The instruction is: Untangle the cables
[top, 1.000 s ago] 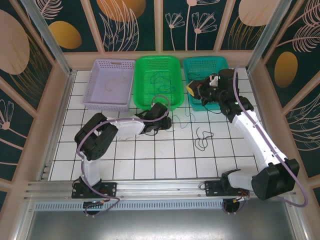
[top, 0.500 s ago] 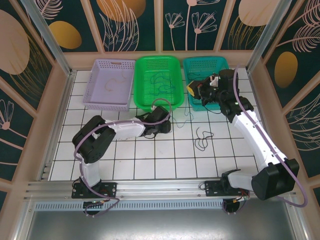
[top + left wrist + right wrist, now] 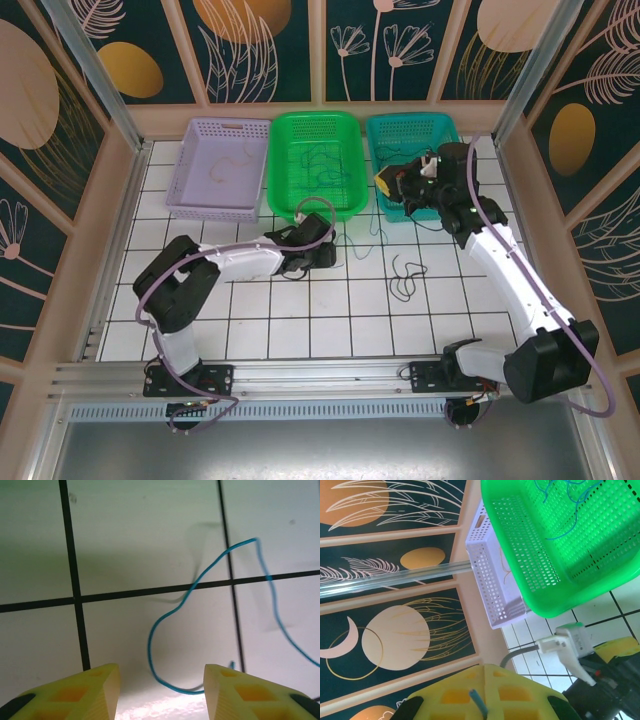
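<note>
My left gripper will next grab the blue cable by its low loop [image 3: 336, 266] [image 3: 172, 686] to untangle the cable. This loop is away from the end of the blue cable that my right gripper holds.
A thin blue cable [image 3: 165, 625] lies in loops on the white tiled table. My left gripper [image 3: 162, 672] is low over it and open, with one loop lying between its yellow fingers [image 3: 100, 690] and nothing gripped. From above, that gripper [image 3: 335, 252] sits just in front of the green basket [image 3: 345, 208]. My right gripper [image 3: 383, 183] hovers over the teal basket [image 3: 385, 125]. It is shut on a blue cable end [image 3: 479, 700] that sticks out of the seam of its jaws. A blue strand [image 3: 372, 232] runs across the table below it. A black cable [image 3: 403, 275] lies loose to the right.
More thin cables [image 3: 322, 165] lie in the green basket, and a pale tan one [image 3: 225, 165] lies in the purple basket [image 3: 190, 200]. The three baskets stand side by side at the back. Framed walls close in the table on both sides.
My left arm has stayed low over the tiles before the green basket, and its jaws have widened. The right arm has barely moved.
</note>
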Robot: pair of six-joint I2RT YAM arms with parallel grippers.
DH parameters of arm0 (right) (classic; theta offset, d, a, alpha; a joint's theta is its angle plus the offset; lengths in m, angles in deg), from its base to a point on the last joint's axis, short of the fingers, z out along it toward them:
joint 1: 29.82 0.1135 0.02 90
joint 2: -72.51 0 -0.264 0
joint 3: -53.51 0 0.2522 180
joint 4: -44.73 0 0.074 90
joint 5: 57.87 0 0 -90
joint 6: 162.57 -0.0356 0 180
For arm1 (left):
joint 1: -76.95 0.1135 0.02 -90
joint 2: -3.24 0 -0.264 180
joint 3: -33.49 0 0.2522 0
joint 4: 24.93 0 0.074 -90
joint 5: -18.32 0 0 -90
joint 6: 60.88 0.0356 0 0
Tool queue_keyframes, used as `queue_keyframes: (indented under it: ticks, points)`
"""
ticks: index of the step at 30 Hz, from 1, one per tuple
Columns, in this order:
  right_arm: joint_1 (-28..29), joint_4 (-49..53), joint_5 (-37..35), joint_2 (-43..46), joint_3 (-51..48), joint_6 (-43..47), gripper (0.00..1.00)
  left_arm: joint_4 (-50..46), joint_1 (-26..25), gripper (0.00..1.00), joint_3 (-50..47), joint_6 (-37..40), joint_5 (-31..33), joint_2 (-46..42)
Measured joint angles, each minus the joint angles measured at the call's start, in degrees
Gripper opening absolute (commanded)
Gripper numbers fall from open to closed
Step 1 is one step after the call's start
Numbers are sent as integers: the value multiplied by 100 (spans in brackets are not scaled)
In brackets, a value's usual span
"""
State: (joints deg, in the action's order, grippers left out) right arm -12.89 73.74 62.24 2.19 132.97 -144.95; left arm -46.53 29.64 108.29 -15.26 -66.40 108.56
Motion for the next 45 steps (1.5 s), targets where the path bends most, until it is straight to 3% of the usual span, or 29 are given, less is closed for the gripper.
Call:
queue_keyframes:
  ticks: [4, 10, 12, 16, 23, 31, 39, 45]
  points:
    - [-2, -2, 0, 72, -35, -15, 0, 4, 28, 45, 7, 63, 28, 240]
    - [-2, -44, 2, 142, -203, -87, 0, -63, 70, 31, 254, 247, 15, 437]
    - [-2, -46, 2, 142, -229, -118, 0, -66, 70, 24, 306, 304, 22, 492]
    - [-2, -72, 0, 142, -245, -146, 0, -28, 90, 0, 361, 402, 52, 564]
    - [-232, -76, -7, -33, 247, 94, 0, 393, 79, 0, -304, 581, -170, 105]
    - [-787, -686, -4, -1163, 2153, 417, 0, 332, -37, 0, -1626, 1110, -901, -1731]
    - [-793, -1626, 44, -2391, 3213, 525, 0, 487, -50, 0, -1945, 1349, -1733, -2531]
    - [-754, -2028, 151, -3517, 4398, 562, 0, 387, -44, 0, -1784, 1255, -1788, -3016]
